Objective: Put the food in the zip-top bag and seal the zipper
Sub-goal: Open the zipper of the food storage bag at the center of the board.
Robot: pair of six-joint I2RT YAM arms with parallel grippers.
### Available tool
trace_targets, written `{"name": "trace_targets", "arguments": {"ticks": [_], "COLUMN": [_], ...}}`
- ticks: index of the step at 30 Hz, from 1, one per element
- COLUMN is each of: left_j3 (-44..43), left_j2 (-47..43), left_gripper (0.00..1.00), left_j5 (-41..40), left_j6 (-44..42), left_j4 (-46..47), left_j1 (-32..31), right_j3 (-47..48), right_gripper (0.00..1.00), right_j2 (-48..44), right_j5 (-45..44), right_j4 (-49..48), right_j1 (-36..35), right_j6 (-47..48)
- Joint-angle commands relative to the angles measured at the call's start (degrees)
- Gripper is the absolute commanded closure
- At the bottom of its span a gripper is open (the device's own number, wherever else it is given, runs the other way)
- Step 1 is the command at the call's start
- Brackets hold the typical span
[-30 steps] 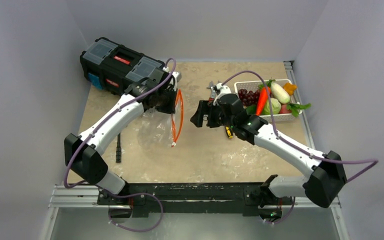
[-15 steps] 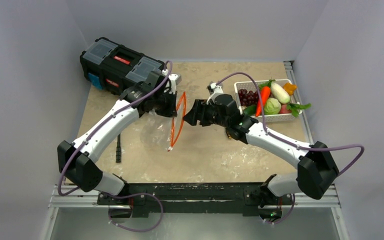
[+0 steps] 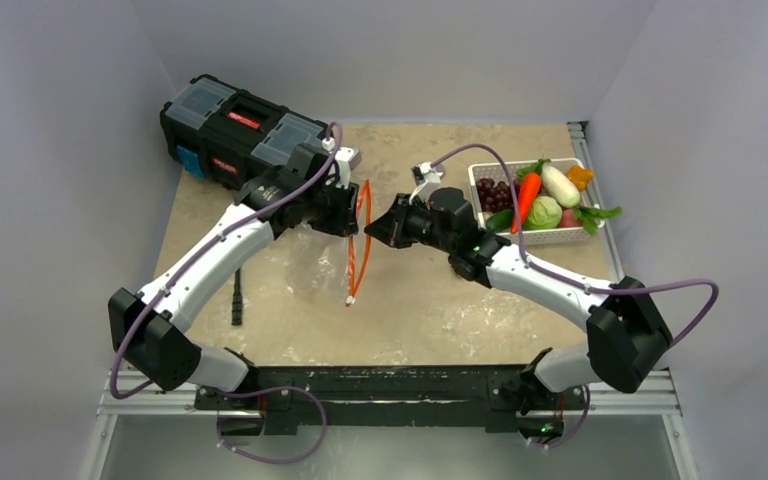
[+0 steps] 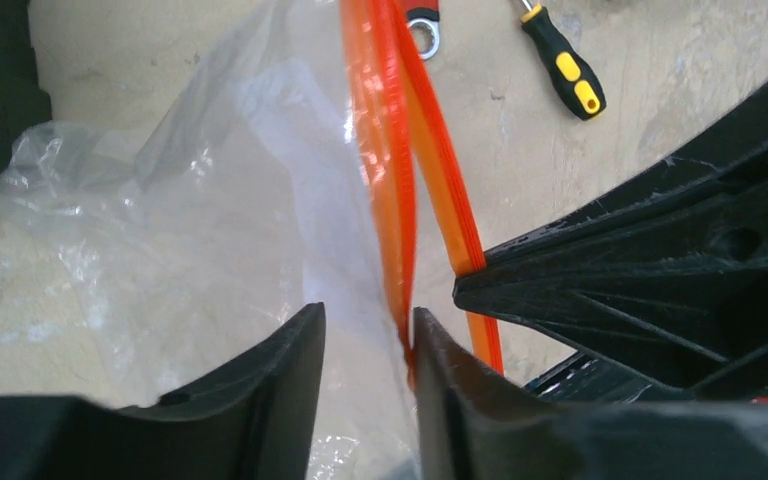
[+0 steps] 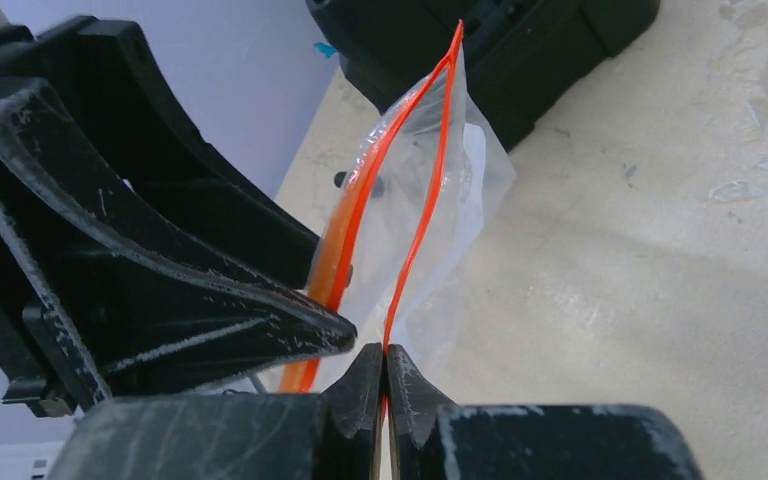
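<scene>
I need to keep the bag's opening open for food, so my left gripper should next pinch only the other orange zipper strip (image 3: pixel 352 233), apart from the near zipper strip.
The clear zip-top bag (image 3: pixel 310 265) hangs above the table between both arms, mouth toward the right. Its orange zipper (image 3: pixel 353 255) is split into two strips. My right gripper (image 5: pixel 383 350) is shut on the near strip of the zipper (image 5: pixel 420 200). My left gripper (image 4: pixel 367 315) stands open with a narrow gap; bag film (image 4: pixel 160 230) and the other strip (image 4: pixel 390 150) run through it, the strip lying against the right finger. The food sits in the white basket (image 3: pixel 560 236): carrot (image 3: pixel 525 195), grapes (image 3: pixel 495 192), radish (image 3: pixel 560 185), cabbage (image 3: pixel 545 212).
A black toolbox (image 3: pixel 240 125) stands at the back left. A yellow-black screwdriver (image 4: pixel 565 65) and a wrench (image 4: pixel 422 15) lie on the table beyond the bag. A small black object (image 3: pixel 237 298) lies near the left arm. The two grippers are nearly touching.
My right gripper has moved left to the bag's mouth and closed on one zipper strip. The left gripper's jaws have parted slightly, and the bag has shifted a little.
</scene>
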State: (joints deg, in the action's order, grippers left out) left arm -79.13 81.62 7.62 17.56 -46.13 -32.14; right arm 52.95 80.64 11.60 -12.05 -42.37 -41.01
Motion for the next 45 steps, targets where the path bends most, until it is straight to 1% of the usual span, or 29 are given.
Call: {"name": "trace_targets", "arguments": {"ticks": [1, 2, 3, 5, 9, 11, 13, 15, 20, 22, 25, 31, 35, 44, 45], "left_j3": [0.9, 1.3, 1.7, 2.2, 2.5, 2.5, 2.4, 2.5, 2.7, 2.7, 2.3, 1.0, 0.8, 0.4, 0.4], "left_j2": [-4.6, -5.7, -6.6, -8.3, -9.3, -9.2, -8.9, -9.0, -8.5, -7.5, -5.4, -1.5, -0.6, 0.6, 0.7], "left_gripper": [0.46, 0.34, 0.27, 0.22, 0.21, 0.23, 0.28, 0.3, 0.27, 0.26, 0.31, 0.34, 0.46, 0.67, 0.71], "left_j5": [-8.7, -11.2, -13.5, -18.3, -26.3, -29.0, -31.0, -32.5, -34.5, -36.8, -39.6, -37.0, -37.5, -39.1, -39.6], "left_j6": [-1.0, -1.3, -1.6, -2.1, -3.4, -4.5, -5.3, -6.0, -8.0, -8.5, -8.9, -7.5, -7.1, -6.8, -6.7], "left_j4": [1.8, 2.1, 2.3, 2.5, 2.4, 2.3, 2.1, 2.0, 2.0, 1.7, 0.7, -0.5, -0.9, -1.2, -1.3], "left_j1": [-0.3, -0.6, -0.9, -2.0, -5.4, -7.4, -9.6, -11.0, -14.8, -16.7, -19.2, -20.0, -20.0, -20.0, -20.0], "right_j3": [-1.4, -1.7, -1.8, -1.2, 2.2, 4.4, 5.6, 6.2, 6.4, 6.4, 6.0, 5.8, 5.6, 4.8, 4.8], "right_gripper": [1.0, 1.0, 1.0, 1.0, 1.0, 1.0, 1.0, 1.0, 1.0, 1.0, 1.0, 1.0, 1.0, 1.0, 1.0], "right_j2": [-0.9, -0.9, -1.0, -1.1, -0.3, 0.9, 1.6, 2.1, 2.0, 1.8, 1.2, 0.0, -1.0, -1.3, -1.3], "right_j5": [-0.1, -1.2, -2.7, -6.8, -14.8, -18.8, -20.3, -21.3, -22.2, -22.2, -22.5, -22.1, -21.9, -20.9, -20.9], "right_j4": [-5.9, -5.8, -5.0, -2.3, 5.3, 10.0, 11.9, 13.4, 13.7, 13.7, 13.6, 12.9, 12.9, 12.4, 12.4], "right_j1": [-0.1, -0.2, -0.4, -1.4, -4.1, -5.3, -6.0, -6.7, -7.4, -7.4, -7.5, -7.4, -7.5, -7.9, -8.1], "right_j6": [-5.2, -7.2, -9.2, -13.7, -20.7, -23.7, -25.9, -27.7, -30.1, -30.9, -32.6, -33.9, -34.4, -35.7, -35.7]}}
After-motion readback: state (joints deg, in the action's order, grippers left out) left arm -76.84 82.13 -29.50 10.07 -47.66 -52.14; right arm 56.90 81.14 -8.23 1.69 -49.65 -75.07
